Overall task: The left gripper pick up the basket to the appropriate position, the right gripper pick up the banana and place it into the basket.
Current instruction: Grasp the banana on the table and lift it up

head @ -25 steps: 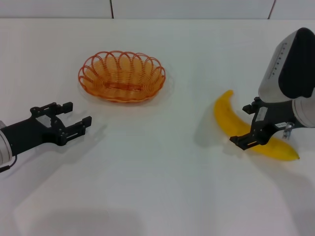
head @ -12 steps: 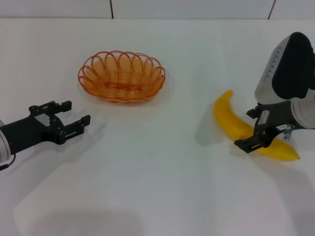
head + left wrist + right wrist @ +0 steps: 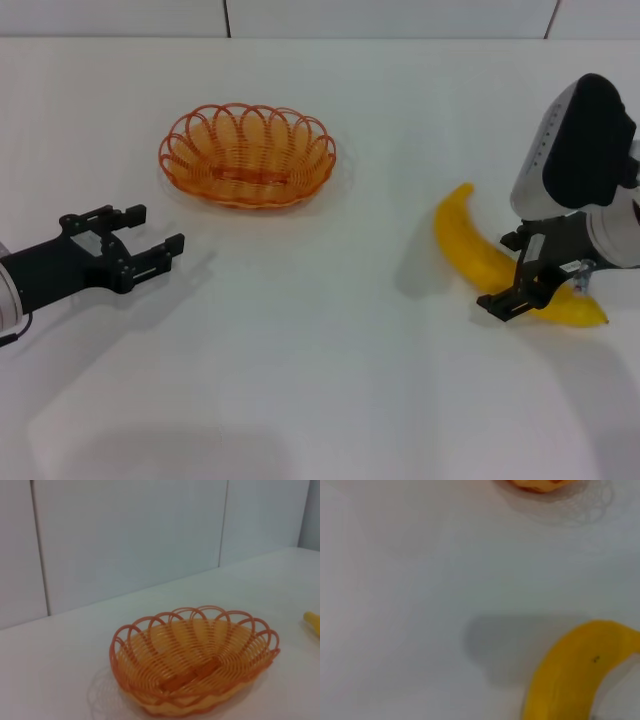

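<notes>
The fingers of my right gripper reach down to the table on either side of the yellow banana's middle [image 3: 498,270] [image 3: 562,690], so it is time to close on the banana now.
The orange wire basket [image 3: 247,155] stands empty on the white table, back left of centre; the left wrist view shows the basket [image 3: 195,665] close up. My left gripper [image 3: 160,228] hovers open in front and to the left of it, apart from it, fingers pointing toward the basket. The yellow banana [image 3: 468,243] lies on the table at the right. My right gripper [image 3: 542,288] is lowered over the banana's near half, open, one finger [image 3: 508,299] on its front side and the other at its far side. The right wrist view shows the banana [image 3: 570,675] close below.
White table [image 3: 320,360] with a tiled wall at the back. A banana tip [image 3: 312,622] shows at the edge of the left wrist view. The basket's rim [image 3: 535,484] just shows in the right wrist view.
My right gripper has shifted slightly rightward and down along the banana. The banana and basket have not moved. The left gripper stays almost still.
</notes>
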